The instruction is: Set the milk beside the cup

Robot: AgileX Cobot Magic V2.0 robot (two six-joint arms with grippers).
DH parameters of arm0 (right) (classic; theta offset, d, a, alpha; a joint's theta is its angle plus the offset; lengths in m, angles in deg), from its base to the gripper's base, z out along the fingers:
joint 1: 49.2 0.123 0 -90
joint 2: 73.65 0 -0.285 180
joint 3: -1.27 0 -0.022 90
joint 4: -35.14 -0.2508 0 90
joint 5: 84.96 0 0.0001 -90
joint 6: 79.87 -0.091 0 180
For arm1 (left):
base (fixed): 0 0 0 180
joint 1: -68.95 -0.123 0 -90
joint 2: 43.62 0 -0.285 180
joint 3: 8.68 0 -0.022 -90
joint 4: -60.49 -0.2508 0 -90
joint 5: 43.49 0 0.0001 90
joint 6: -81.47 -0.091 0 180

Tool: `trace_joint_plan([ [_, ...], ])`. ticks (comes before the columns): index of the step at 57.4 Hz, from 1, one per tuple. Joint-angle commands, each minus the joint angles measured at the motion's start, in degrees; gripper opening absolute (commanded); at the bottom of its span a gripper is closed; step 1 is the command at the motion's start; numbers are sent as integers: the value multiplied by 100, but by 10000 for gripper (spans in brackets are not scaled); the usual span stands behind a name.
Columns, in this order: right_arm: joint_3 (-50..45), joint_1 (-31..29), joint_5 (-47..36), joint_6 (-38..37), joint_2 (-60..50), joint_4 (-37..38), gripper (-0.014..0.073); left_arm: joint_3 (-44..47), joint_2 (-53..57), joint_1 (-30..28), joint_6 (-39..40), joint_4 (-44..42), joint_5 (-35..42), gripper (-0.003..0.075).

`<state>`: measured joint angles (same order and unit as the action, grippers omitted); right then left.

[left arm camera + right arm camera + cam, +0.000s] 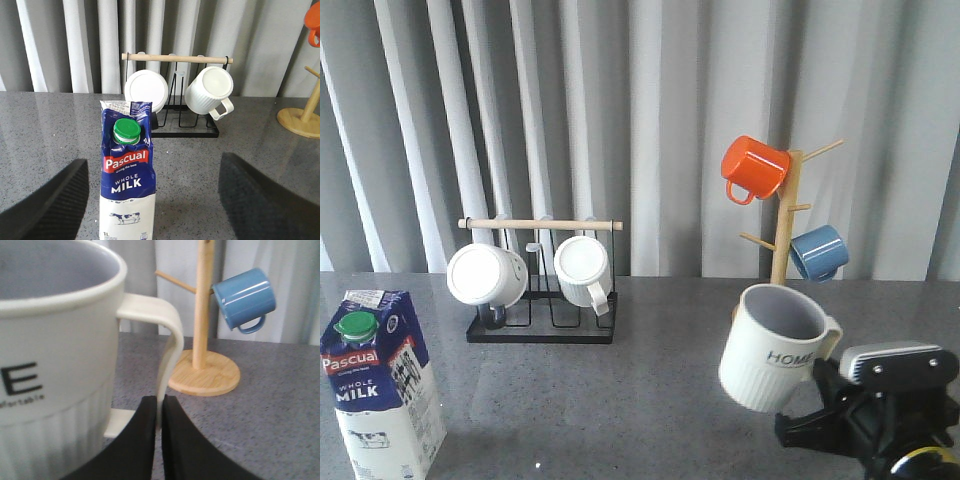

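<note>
My right gripper is holding the cup [770,350] tilted, with its base [745,398] above the tabletop. It should first lower the cup about 10 cm and move about 5 cm toward the milk carton before letting go, because the cup would drop if I opened now.
The milk [378,385], a blue and white carton with a green cap and a red "Pascual" label, stands upright at the table's front left. In the left wrist view the milk [127,185] stands between my left gripper's [154,161] wide-open fingers, nearer one finger [47,205], touching neither. The left gripper is out of the front view. The cup [770,350], a ribbed pale mug lettered "HOME", is at the front right, tilted. My right gripper [825,372] is shut on its handle [167,340]; the fingers [142,440] pinch it in the right wrist view.
A black wire rack [542,325] with a wooden bar holds two plain white mugs [486,273] at the back. A wooden mug tree [782,225] with an orange mug [755,166] and a blue mug [818,252] stands behind the cup. Grey curtains hang behind the table.
</note>
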<state>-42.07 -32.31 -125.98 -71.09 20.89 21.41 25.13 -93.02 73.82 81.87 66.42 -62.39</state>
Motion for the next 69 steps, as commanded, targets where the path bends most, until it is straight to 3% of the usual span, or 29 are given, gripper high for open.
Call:
trace_joint_plan([
  [1,134,618,-732,888,45,-1142,-4,-195,18,35,51,40,458,512],
  [9,163,1184,-1118,1499,389,-2110,-4,-195,18,35,51,40,458,512],
  [23,374,1622,-1201,1583,1020,-2176,-4,-195,18,35,51,40,458,512],
  [69,562,1678,-1265,2013,1626,-3010,12,-195,18,35,51,40,458,512],
])
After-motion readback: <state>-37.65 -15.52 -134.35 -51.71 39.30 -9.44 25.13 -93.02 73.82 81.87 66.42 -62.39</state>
